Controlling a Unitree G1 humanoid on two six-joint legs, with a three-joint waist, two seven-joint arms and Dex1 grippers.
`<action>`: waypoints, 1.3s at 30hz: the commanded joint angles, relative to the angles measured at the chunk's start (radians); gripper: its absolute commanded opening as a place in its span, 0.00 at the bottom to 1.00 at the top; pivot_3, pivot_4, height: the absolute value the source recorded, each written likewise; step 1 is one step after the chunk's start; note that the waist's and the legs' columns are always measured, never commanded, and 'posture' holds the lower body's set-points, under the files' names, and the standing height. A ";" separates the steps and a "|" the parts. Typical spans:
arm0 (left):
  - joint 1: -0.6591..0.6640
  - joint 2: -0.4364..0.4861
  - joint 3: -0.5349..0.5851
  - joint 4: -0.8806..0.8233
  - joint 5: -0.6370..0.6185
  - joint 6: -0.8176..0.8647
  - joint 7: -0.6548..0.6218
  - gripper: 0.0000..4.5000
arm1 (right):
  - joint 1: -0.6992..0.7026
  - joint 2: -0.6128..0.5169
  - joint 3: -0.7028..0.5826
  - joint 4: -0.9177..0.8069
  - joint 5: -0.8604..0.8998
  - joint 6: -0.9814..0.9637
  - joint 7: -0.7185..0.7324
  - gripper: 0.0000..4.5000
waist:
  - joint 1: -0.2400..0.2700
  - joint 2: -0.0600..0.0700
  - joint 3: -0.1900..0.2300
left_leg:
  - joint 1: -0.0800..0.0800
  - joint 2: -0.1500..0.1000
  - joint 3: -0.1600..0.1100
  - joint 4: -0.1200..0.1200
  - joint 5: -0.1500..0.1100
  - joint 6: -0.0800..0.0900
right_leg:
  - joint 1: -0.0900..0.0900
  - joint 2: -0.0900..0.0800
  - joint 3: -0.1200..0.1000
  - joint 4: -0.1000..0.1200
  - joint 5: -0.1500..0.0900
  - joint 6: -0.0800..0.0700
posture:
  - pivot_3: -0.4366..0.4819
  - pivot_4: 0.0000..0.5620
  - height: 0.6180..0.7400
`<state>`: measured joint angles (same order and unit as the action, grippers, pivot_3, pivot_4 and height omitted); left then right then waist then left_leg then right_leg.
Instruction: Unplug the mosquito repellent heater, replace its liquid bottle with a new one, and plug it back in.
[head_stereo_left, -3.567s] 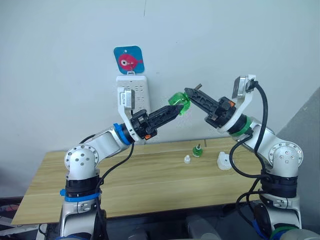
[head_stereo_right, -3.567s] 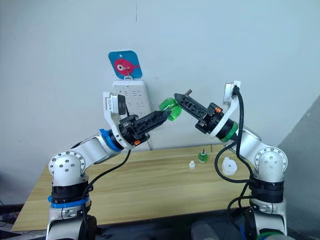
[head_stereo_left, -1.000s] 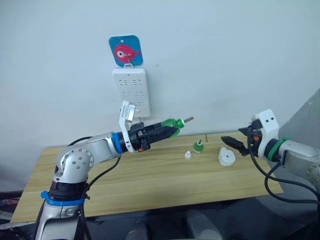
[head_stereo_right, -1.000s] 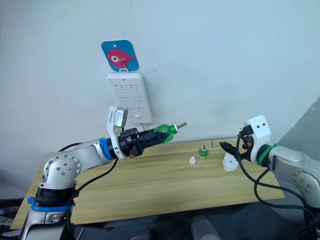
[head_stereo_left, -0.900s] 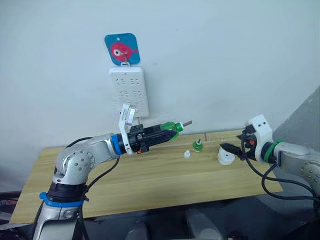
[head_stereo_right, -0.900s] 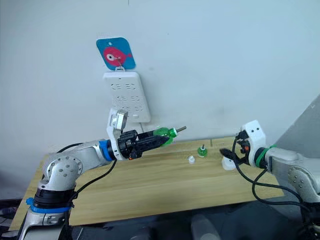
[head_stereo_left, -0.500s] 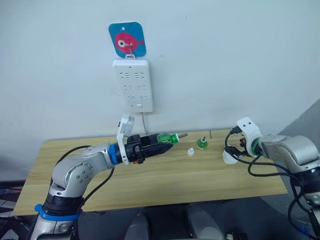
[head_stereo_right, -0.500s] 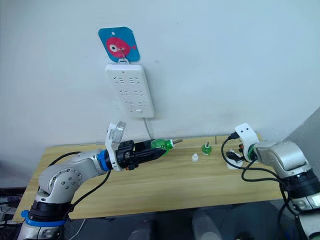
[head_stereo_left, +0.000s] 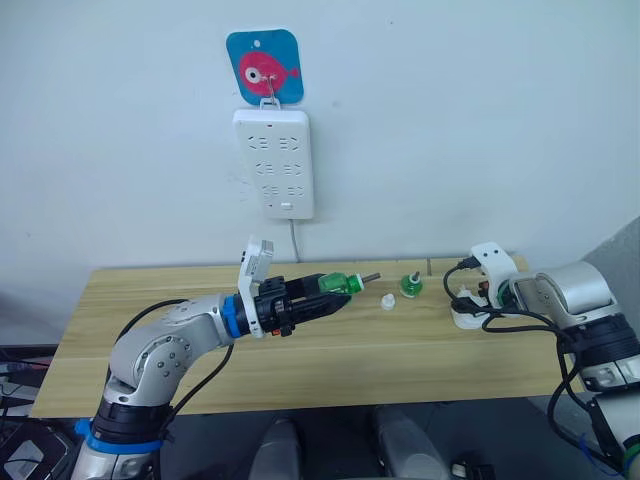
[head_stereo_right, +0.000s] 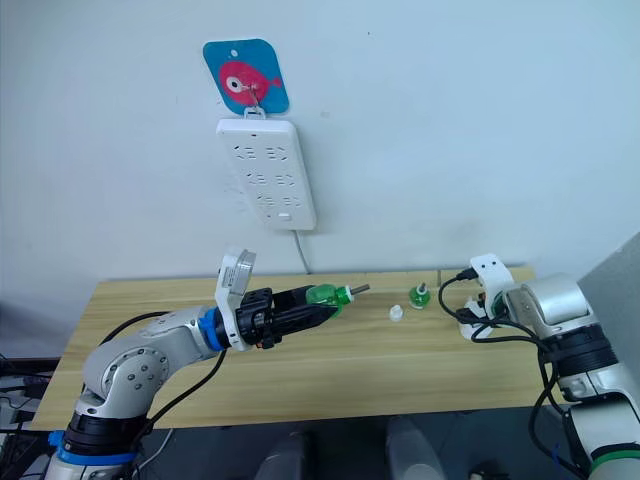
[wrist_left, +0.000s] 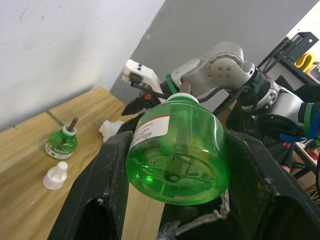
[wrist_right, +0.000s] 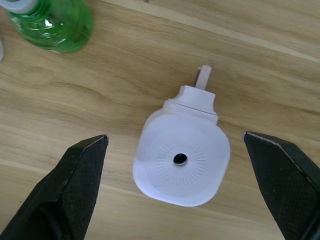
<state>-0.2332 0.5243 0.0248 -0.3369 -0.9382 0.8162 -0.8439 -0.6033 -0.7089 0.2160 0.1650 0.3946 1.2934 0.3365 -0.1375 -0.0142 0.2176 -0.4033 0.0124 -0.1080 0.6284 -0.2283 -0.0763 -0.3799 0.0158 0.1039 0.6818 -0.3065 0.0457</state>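
Observation:
The heater's plug pins need to stay free for the power strip, so the robot's right gripper should next grip the heater by its rounded white body (head_stereo_left: 468, 311) (wrist_right: 182, 155).
My left gripper (head_stereo_left: 322, 298) is shut on a green liquid bottle (head_stereo_left: 336, 284), held level above the table with its wick pointing toward the right; the left wrist view shows the bottle's base (wrist_left: 175, 150) between the fingers. The mosquito repellent heater (wrist_right: 182, 160), white with a dark hole in its face, lies on the table at the right (head_stereo_left: 466, 318). My right gripper (wrist_right: 175, 137) hangs open just above it, one finger on each side, touching nothing. A second green bottle (head_stereo_left: 410, 286) stands on the table beside a small white cap (head_stereo_left: 387, 301).
A white power strip (head_stereo_left: 273, 163) hangs on the wall under a blue fish sign (head_stereo_left: 265, 67), its cord dropping behind the wooden table (head_stereo_left: 150, 290). Bare tabletop lies between the two arms and toward the front edge.
The camera has shifted. My right gripper has moved in over the heater and now straddles it. My left arm has sunk well down, still gripping the green bottle.

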 joint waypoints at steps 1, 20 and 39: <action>0.010 -0.005 -0.002 -0.047 0.002 -0.017 -0.005 0.53 | -0.012 0.008 -0.027 0.031 -0.038 0.001 0.014 1.00 | 0.000 0.000 0.002 | 0.000 0.000 0.000 0.000 0.000 0.000 | 0.000 0.000 0.000 0.000 0.000 0.000 | 0.33 0.40 1.00; 0.047 -0.011 0.006 -0.070 0.010 -0.024 0.008 0.53 | -0.069 0.100 -0.055 0.231 -0.134 -0.033 0.049 0.92 | 0.003 0.000 0.005 | 0.000 0.000 0.000 0.000 0.000 0.000 | 0.000 0.000 0.000 0.000 0.000 0.000 | 0.37 0.39 1.00; -0.046 0.027 0.013 0.032 -0.002 -0.004 -0.087 0.53 | 0.034 -0.065 -0.356 -0.277 0.149 0.224 0.313 0.67 | 0.003 0.002 0.004 | -0.002 0.000 -0.001 0.000 0.000 0.000 | -0.001 0.000 -0.002 0.000 0.000 0.000 | 0.28 0.27 1.00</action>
<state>-0.2494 0.5375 0.0265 -0.3041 -0.9193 0.8069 -0.8947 -0.5608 -0.7433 -0.0506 0.0216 0.4286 1.4630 0.5541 -0.1347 -0.0120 0.2212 -0.4058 0.0119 -0.1100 0.6285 -0.2283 -0.0766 -0.3817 0.0156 0.1011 0.6818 -0.3066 0.0460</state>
